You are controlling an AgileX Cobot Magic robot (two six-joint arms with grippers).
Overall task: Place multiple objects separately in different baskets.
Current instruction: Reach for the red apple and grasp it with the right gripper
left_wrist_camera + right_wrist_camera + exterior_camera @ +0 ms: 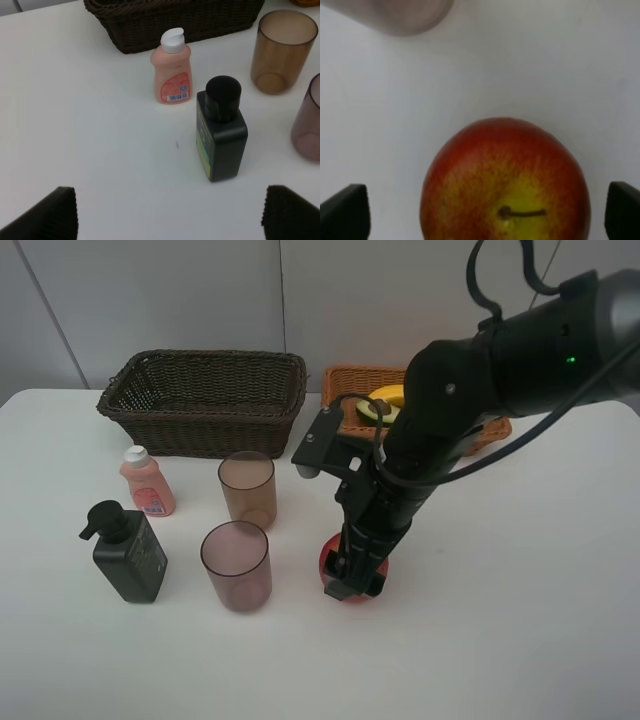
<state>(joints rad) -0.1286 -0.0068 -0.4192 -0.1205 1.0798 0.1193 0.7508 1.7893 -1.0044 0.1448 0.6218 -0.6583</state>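
Note:
The red apple needs to go in the tan basket. My right gripper should next grab the apple by its round sides around the stem [505,195].
My right gripper [355,575] is down over a red apple [327,558] on the white table. The jaws stand open, one on each side of the apple [505,175], and no finger visibly touches it. My left gripper [170,215] is open and empty above bare table, short of the dark green pump bottle [221,132] and the pink white-capped bottle [171,70]. Two brownish-pink cups [248,488] [236,565] stand upright left of the apple. The dark brown basket [200,430] is at the back. In the light tan basket [345,375] lie a banana [388,395] and an avocado half [370,410].
The right arm hides most of the tan basket. The pump bottle [128,552] and pink bottle [148,483] stand at the left, in front of the dark basket. The left arm is out of the exterior view. Bare table stretches to the right and front.

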